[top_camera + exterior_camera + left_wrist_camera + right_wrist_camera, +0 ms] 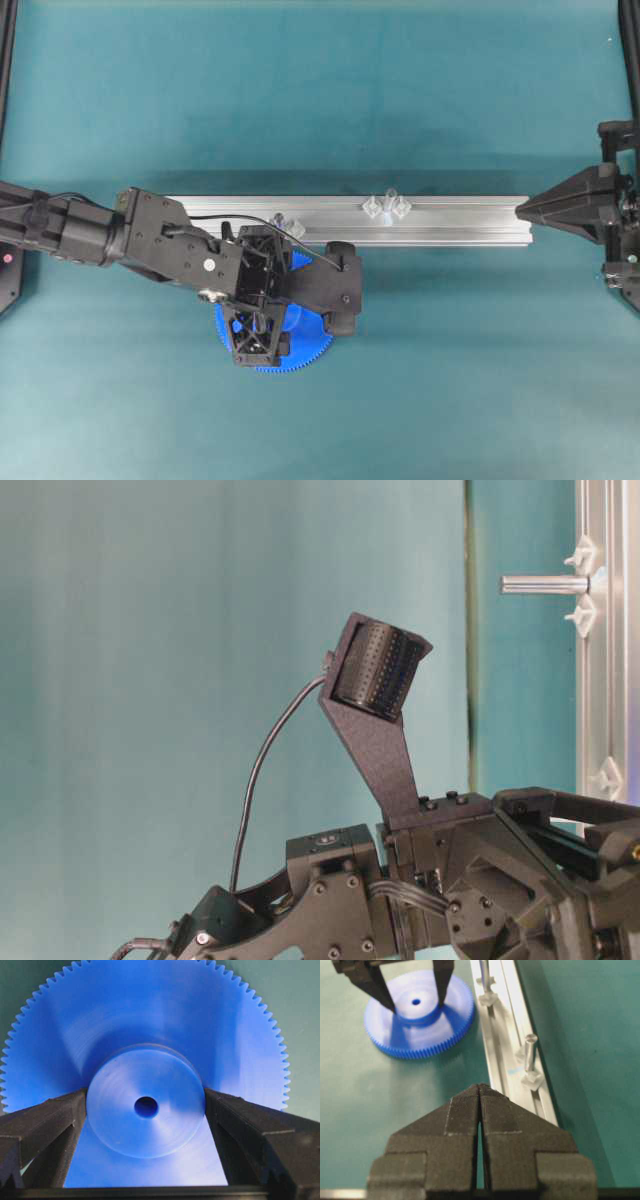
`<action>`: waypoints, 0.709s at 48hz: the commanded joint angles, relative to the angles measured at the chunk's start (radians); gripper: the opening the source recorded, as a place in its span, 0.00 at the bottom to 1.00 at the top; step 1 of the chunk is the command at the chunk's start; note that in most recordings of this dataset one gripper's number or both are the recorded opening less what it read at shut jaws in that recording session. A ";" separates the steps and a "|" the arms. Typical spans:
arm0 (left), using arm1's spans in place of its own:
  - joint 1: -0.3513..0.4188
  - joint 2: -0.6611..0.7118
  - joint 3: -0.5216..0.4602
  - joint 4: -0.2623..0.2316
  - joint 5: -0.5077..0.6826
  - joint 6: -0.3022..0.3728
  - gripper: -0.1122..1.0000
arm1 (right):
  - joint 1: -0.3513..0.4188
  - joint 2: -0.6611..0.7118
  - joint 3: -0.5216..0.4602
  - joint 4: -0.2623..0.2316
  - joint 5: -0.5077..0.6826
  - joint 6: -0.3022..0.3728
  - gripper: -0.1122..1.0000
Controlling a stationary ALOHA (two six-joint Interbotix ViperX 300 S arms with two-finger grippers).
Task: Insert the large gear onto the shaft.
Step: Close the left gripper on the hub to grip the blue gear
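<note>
My left gripper grabs the large gear (pixel 305 350) by its raised middle part next, to fit the gear onto the shaft (pixel 389 200).
The large gear (pixel 305 350) lies flat on the teal table, bright blue with fine teeth (pixel 420 1035). My left gripper (pixel 280 320) points straight down over it. It is open, and its two black fingers (pixel 65 1115) stand one on each side of the raised hub (pixel 145 1105), right at the hub's edges. The shaft (pixel 389 200) stands upright on the aluminium rail (pixel 450 220), between two small clear brackets, and is bare (pixel 529 1052). My right gripper (pixel 522 208) is shut, empty, and rests at the rail's right end.
A second shaft, about as tall, with clear brackets (pixel 290 222) stands on the rail just behind the left wrist. The left wrist camera on its mount (pixel 380 665) rises above the arm. Black frame posts stand at the table's left and right edges.
</note>
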 commanded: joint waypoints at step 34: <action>-0.003 0.011 0.002 0.000 -0.002 -0.037 0.79 | -0.003 0.005 -0.011 -0.002 -0.009 0.009 0.11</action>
